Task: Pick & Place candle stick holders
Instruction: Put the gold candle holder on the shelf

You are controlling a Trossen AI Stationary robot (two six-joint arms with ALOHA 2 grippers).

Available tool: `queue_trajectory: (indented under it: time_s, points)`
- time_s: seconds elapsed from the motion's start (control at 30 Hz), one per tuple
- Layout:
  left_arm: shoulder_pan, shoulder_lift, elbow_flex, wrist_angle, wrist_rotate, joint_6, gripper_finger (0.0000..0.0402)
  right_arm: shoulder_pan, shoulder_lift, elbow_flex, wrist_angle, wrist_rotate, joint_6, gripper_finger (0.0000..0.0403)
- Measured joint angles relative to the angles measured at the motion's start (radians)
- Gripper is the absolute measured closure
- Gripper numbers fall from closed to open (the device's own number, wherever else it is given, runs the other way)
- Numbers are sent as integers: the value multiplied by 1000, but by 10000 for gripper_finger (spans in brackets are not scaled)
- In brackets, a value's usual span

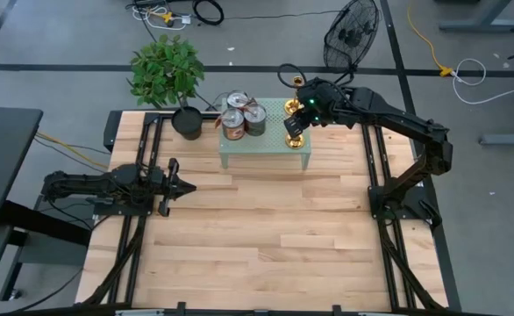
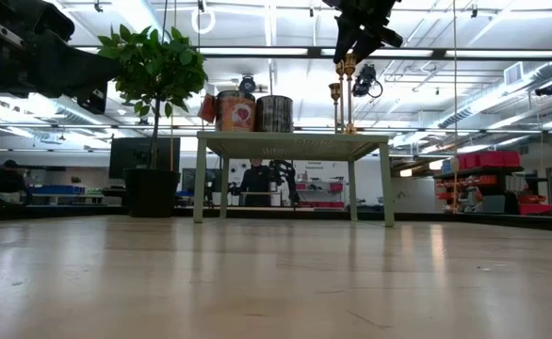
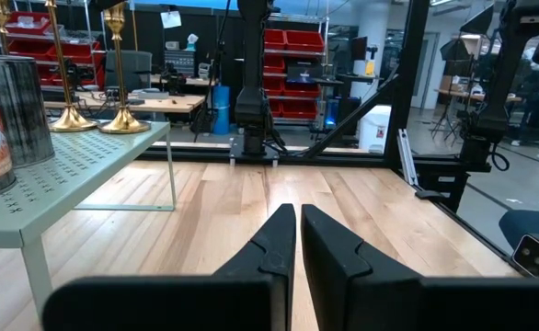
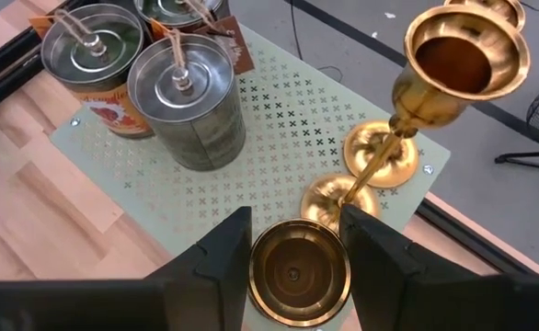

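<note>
The nearest holder's round base (image 1: 294,141) is resting on the pale green stand's top. The holder would stay there, so my right gripper should open now.
Three shiny gold candle stick holders stand on the right part of a pale green perforated stand (image 1: 266,151). My right gripper (image 4: 295,221) hangs above the stand's right end (image 1: 299,116), shut on the cup of the nearest holder (image 4: 297,271). The other two holders (image 4: 463,60) stand free on their round bases (image 4: 384,152) just beyond it. My left gripper (image 1: 187,185) is shut and empty, low over the table to the left of the stand; it also shows in the left wrist view (image 3: 299,216). My right gripper pinches the rim of the nearest holder's cup (image 4: 260,276) between its two fingers. It comes from above, pointing down. The holder stays upright (image 2: 349,89). The cup hides its base in the wrist view, and in the low view the stem reaches down to the stand's top.
Several silver-lidded tins (image 1: 242,118) stand on the stand's left part. A potted plant (image 1: 167,75) stands at the table's far left, next to the stand. Bare wooden table (image 1: 266,237) lies in front of the stand.
</note>
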Motion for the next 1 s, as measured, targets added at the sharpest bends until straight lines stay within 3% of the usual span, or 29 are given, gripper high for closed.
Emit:
queue_trajectory:
  time_s: [0.2, 0.67, 1.0]
  points:
    - [0, 0, 0, 0, 0, 0, 371, 0, 0, 0, 0, -4, -4, 250]
    - [0, 0, 0, 0, 0, 0, 371, 0, 0, 0, -2, -6, -16, 175]
    - [0, 0, 0, 0, 0, 0, 371, 0, 0, 0, 0, -6, -22, 144]
